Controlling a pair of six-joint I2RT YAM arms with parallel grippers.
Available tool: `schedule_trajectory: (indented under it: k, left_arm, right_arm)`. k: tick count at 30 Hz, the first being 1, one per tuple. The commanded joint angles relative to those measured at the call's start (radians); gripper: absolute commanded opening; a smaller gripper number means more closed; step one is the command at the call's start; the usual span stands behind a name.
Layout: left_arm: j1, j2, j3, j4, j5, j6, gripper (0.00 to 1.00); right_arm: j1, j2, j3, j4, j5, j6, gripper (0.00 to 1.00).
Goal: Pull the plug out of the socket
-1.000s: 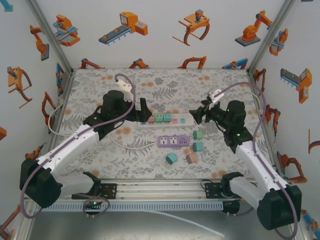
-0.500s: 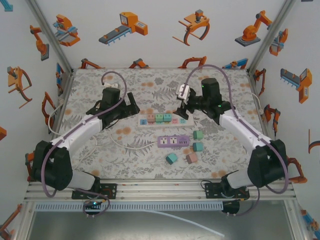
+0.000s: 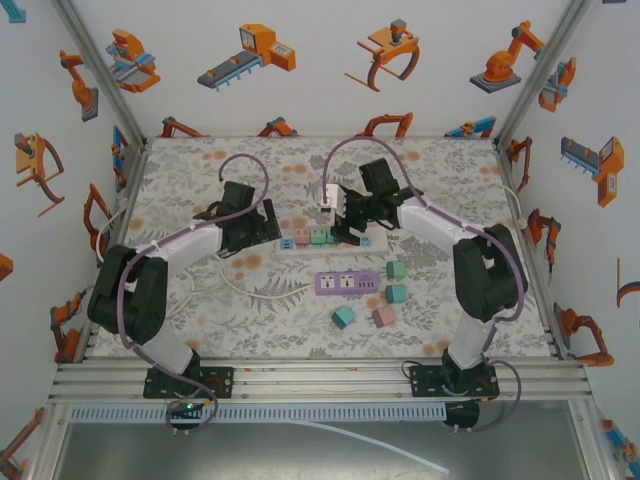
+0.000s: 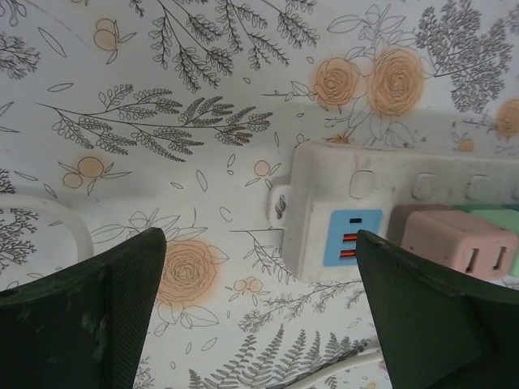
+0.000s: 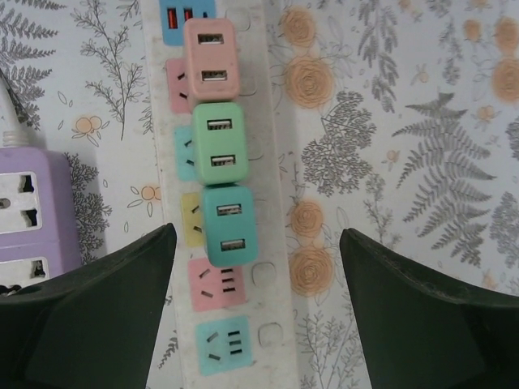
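My right gripper is to grab the teal plug next by its opposite long sides, leaving the green plug free, and pull it off the socket.
The white socket strip lies across the middle of the table with a pink plug, a green plug and a teal plug seated in a row. My right gripper hovers over the strip, open, its fingers on either side of the strip near the teal plug and touching nothing. It is at the row of plugs in the top view. My left gripper is open over bare cloth just off the strip's left end, near the pink plug; from above this gripper is left of the strip.
A purple power strip lies just in front of the white one. Several loose plugs sit to its right and front, among them a green one and a pink one. A white cable trails left. Walls close in three sides.
My right gripper has swept left from the strip's right end to above the row of plugs. My left gripper has come down to the strip's left end.
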Motion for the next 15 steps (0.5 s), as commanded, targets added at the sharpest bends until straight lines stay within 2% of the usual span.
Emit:
schedule_trajectory:
  k: [1, 5, 11, 15]
  left_arm:
    - [0.001, 0.031, 0.035, 0.018, 0.048, 0.029, 0.9]
    - [0.0, 0.057, 0.035, 0.024, 0.08, 0.035, 0.89]
    - [-0.003, 0.089, 0.033, 0.023, 0.112, 0.052, 0.88]
    - [-0.014, 0.107, 0.02, 0.019, 0.13, 0.068, 0.87]
  right_arm:
    - [0.007, 0.037, 0.041, -0.038, 0.008, -0.041, 0.72]
    - [0.014, 0.071, 0.042, -0.044, 0.003, -0.04, 0.68]
    - [0.024, 0.096, 0.041, -0.051, -0.014, -0.037, 0.57]
    - [0.027, 0.102, 0.043, -0.051, -0.01, -0.035, 0.56]
